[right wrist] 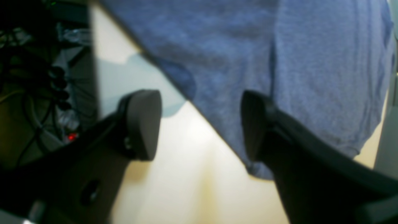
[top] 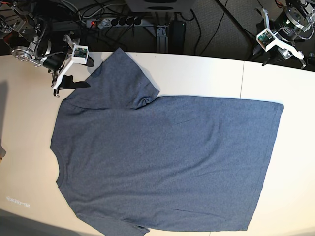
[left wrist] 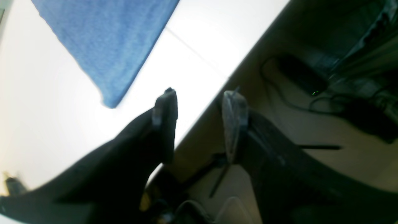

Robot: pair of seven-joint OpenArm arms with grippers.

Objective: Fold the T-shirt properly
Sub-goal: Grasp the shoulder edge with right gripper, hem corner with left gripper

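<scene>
The sleeve's edge (top: 93, 73) is between my right gripper's fingers, short of the seam, so they need to lower toward the sleeve seam (top: 84, 106) before closing on the T-shirt.
The T-shirt (top: 162, 157) lies spread flat on the white table (top: 206, 73), plain blue-grey side up, collar toward the left and hem toward the right. One sleeve (top: 125, 78) points to the far edge. My right gripper (top: 69, 84) hovers at the shirt's far-left shoulder. In the right wrist view it (right wrist: 199, 124) is open, one finger over the T-shirt (right wrist: 279, 62), the other over bare table (right wrist: 186, 174). My left gripper (top: 263, 55) sits at the table's far-right edge, apart from the cloth. It (left wrist: 200, 102) is open and empty, with a T-shirt corner (left wrist: 108, 46) ahead.
A power strip (top: 113, 22) with cables and a black box (top: 177, 32) lie on the floor behind the table. A seam (top: 242, 78) crosses the tabletop on the right. The table's far edge (left wrist: 217, 93) runs right under my left gripper.
</scene>
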